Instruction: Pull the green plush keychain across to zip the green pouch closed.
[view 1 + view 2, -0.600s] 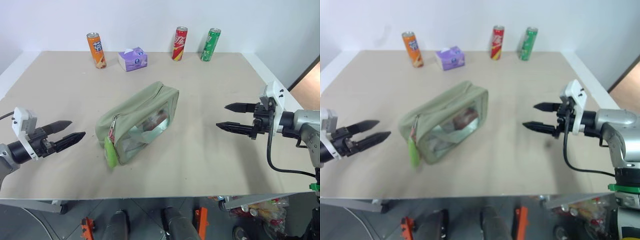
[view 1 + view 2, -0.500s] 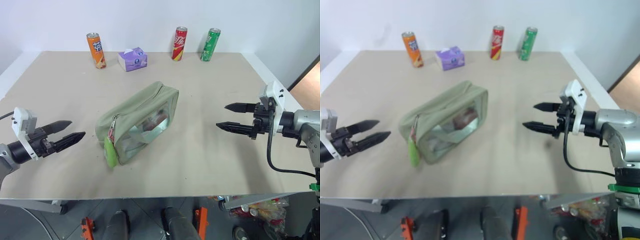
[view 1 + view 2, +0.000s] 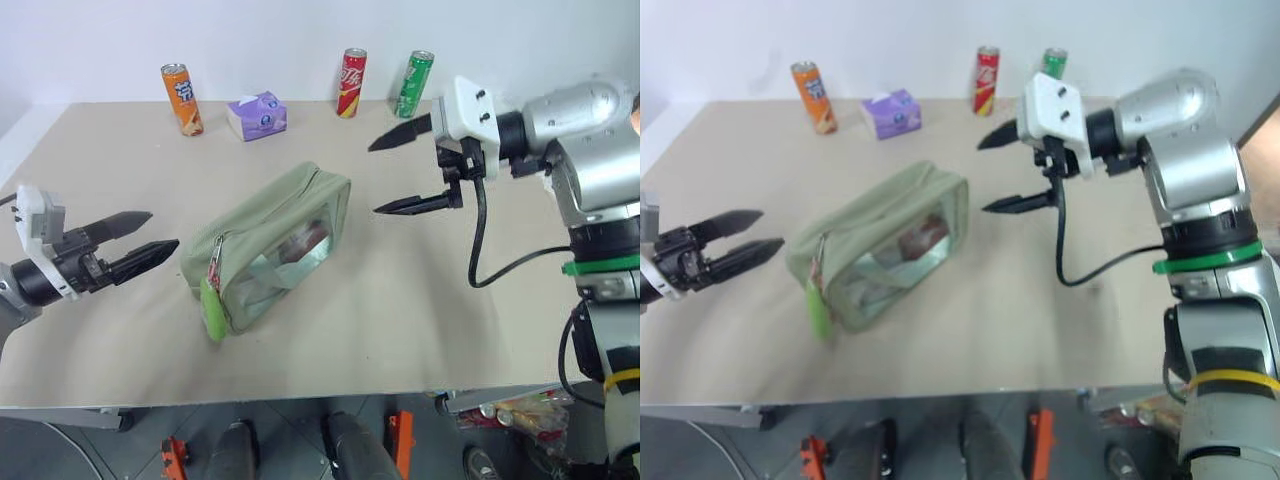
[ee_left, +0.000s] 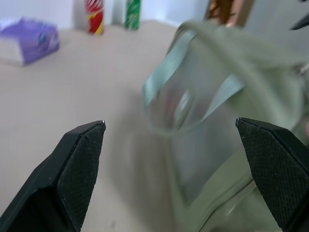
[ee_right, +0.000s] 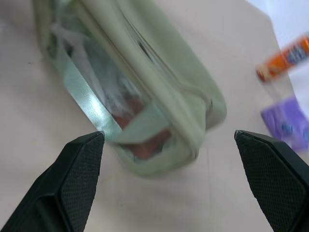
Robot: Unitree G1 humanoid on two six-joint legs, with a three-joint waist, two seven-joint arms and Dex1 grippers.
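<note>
Next, my right gripper should grab the top fabric edge of the green pouch at the pouch's end opposite the keychain, to steady the pouch for zipping.
The green pouch (image 3: pixel 270 250) lies aslant in the middle of the table, its clear window panel facing the front right. The green plush keychain (image 3: pixel 212 310) hangs at the pouch's near left corner, below a short metal chain. My left gripper (image 3: pixel 163 230) is open and level, just left of that corner and apart from it; its wrist view looks at the pouch (image 4: pixel 217 111) between the fingers (image 4: pixel 82 169). My right gripper (image 3: pixel 373 180) hovers open above the table by the pouch's far right end, pointing left, with the pouch (image 5: pixel 145 72) ahead of it.
Along the table's far edge stand an orange can (image 3: pixel 181 98), a purple tissue box (image 3: pixel 256 115), a red can (image 3: pixel 350 83) and a green can (image 3: pixel 412 84). Bare tabletop (image 3: pixel 400 310) surrounds the pouch. The table's front edge runs close below the pouch.
My right arm has risen and swung left, from the table's right side to just right of the pouch's far right end. The left gripper stays about where it was.
</note>
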